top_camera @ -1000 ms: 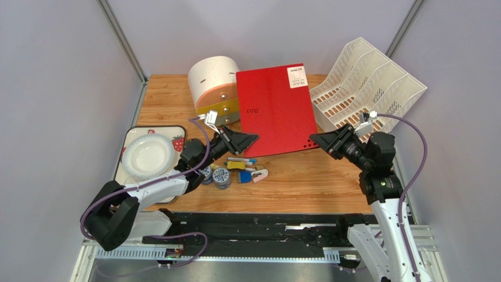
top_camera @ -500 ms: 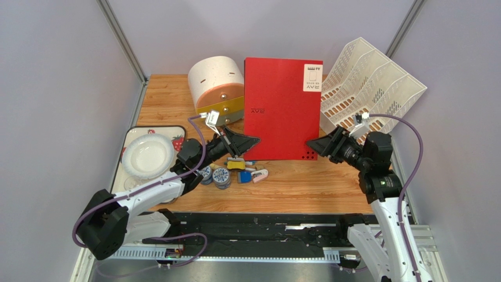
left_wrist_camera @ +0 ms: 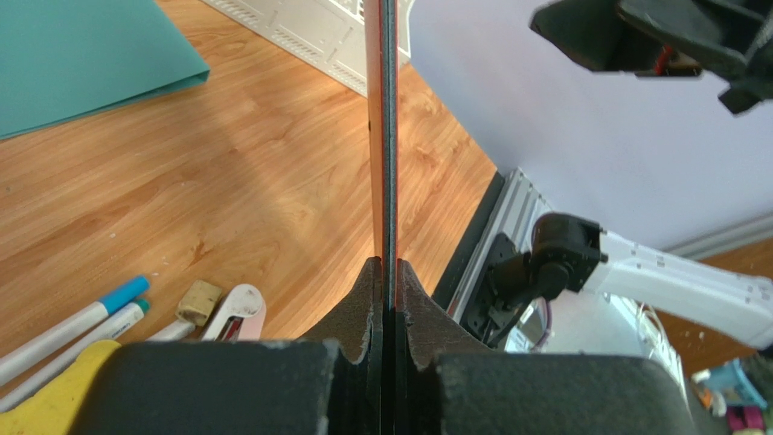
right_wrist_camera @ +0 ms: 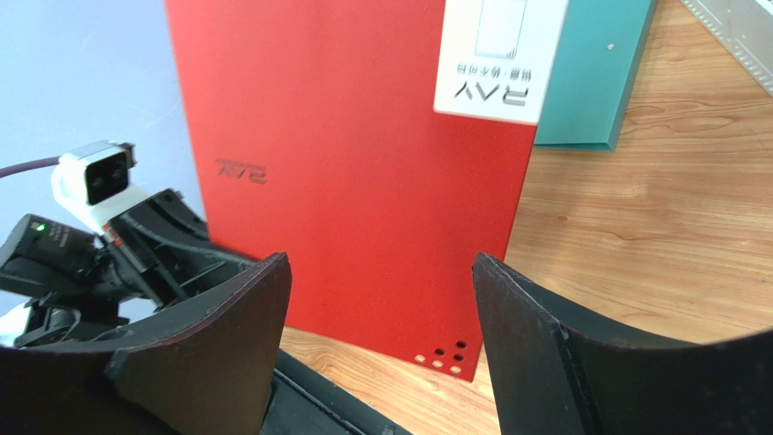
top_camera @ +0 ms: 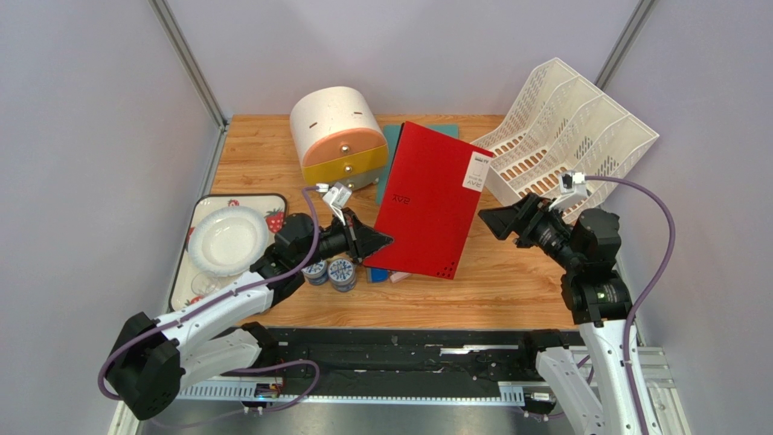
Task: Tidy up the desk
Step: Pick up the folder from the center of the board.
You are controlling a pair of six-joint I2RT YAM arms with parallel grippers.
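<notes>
The red folder needs to stand in the white file rack (top_camera: 581,122). My right gripper should next grip the folder by the short edge (top_camera: 469,144) beside its label.
A red folder (top_camera: 431,204) stands tilted on edge over the wood-grain desk (top_camera: 508,281). My left gripper (top_camera: 381,243) is shut on its lower left edge. In the left wrist view the thin folder edge (left_wrist_camera: 387,136) runs straight up from between the closed jaws of that gripper (left_wrist_camera: 388,272). My right gripper (top_camera: 485,220) hangs open just right of the folder and does not touch it. The right wrist view shows the folder's red face (right_wrist_camera: 354,181) beyond the spread right gripper (right_wrist_camera: 381,308). A teal folder (top_camera: 392,136) lies flat behind it.
A white file rack (top_camera: 572,127) leans at the back right, and a round drawer box (top_camera: 337,136) stands at the back left. A white plate (top_camera: 225,240) rests on the strawberry tray (top_camera: 272,204). Tape rolls (top_camera: 343,272) and pens (left_wrist_camera: 73,322) lie near the left gripper.
The right gripper opened, let go of the red folder's right edge and drew back right. The folder, now held only by the left gripper, tipped over and uncovered the teal folder.
</notes>
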